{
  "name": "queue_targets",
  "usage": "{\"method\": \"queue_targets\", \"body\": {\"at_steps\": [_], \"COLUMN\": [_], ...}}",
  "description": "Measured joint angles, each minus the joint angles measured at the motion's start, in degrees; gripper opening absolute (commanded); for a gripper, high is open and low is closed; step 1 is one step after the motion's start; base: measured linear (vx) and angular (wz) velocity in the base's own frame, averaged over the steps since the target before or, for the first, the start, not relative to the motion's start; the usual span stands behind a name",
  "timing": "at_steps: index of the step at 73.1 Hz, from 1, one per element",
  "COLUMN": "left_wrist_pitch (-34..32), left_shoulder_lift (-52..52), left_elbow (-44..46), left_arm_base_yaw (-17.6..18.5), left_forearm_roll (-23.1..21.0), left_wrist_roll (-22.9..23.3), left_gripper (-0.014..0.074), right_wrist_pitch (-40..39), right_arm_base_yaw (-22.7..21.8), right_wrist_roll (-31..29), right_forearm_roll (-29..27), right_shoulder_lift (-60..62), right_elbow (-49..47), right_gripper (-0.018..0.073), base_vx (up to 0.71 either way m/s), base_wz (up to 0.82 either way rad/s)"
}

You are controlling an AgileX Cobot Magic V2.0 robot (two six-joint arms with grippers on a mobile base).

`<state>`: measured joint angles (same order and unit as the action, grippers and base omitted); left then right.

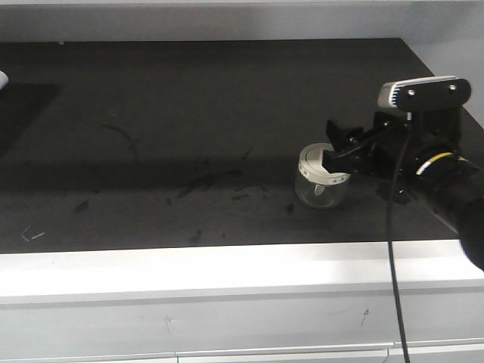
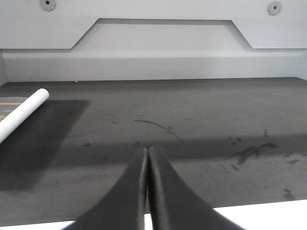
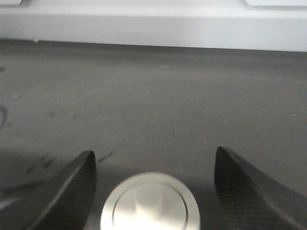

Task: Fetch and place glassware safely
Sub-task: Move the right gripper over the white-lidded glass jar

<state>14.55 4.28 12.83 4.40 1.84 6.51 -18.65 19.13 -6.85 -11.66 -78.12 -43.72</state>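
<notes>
The right gripper grabs the jar (image 1: 319,195) by its lid's central knob (image 1: 323,156) next, to fetch and place the glassware safely.
The glassware (image 1: 318,184), a small clear jar with a round off-white lid, stands on the dark table top (image 1: 189,113) at the right. My right gripper (image 1: 331,144) reaches in from the right at lid height. It is open, with one finger on each side of the lid and a gap on both sides. In the right wrist view the lid (image 3: 149,205) with its central knob lies low between the two dark fingers (image 3: 72,187), and the right gripper (image 3: 154,152) touches nothing. My left gripper (image 2: 147,151) shows only in its own view, shut and empty above the dark surface.
A white tube (image 2: 21,113) lies at the far left of the table, its end just showing at the left edge (image 1: 2,78). A grey back wall (image 2: 153,62) closes the far side. A white ledge (image 1: 227,272) runs along the front edge.
</notes>
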Motion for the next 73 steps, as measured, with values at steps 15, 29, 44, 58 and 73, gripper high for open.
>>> {"method": "queue_targets", "body": {"at_steps": [15, 29, 44, 58, 73], "left_wrist_pitch": [0.00, 0.00, 0.00, 0.00, 0.00], "left_shoulder_lift": [0.00, 0.00, 0.00, 0.00, 0.00], "left_elbow": [0.00, 0.00, 0.00, 0.00, 0.00], "left_arm_base_yaw": [0.00, 0.00, 0.00, 0.00, 0.00], "left_forearm_roll": [0.00, 0.00, 0.00, 0.00, -0.01], "left_wrist_roll": [0.00, 0.00, 0.00, 0.00, 0.00], "left_gripper": [-0.0007, -0.0007, -0.0007, -0.0007, -0.0007], "right_wrist_pitch": [-7.30, -11.15, -13.34, -12.84, -11.56], "right_arm_base_yaw": [0.00, 0.00, 0.05, 0.04, 0.04], "right_wrist_roll": [1.72, 3.83, 5.11, 5.19, 5.19], "right_forearm_roll": [2.61, 6.91, 8.86, 10.20, 10.13], "right_shoulder_lift": [-7.77, -13.60, -16.97, -17.11, -16.43], "right_elbow": [-0.77, -0.87, -1.22, -1.48, -1.53], "right_gripper": [0.0510, 0.0505, 0.0314, -0.0015, -0.0007], "base_vx": [0.00, 0.00, 0.00, 0.00, 0.00], "base_wz": [0.00, 0.00, 0.00, 0.00, 0.00]}}
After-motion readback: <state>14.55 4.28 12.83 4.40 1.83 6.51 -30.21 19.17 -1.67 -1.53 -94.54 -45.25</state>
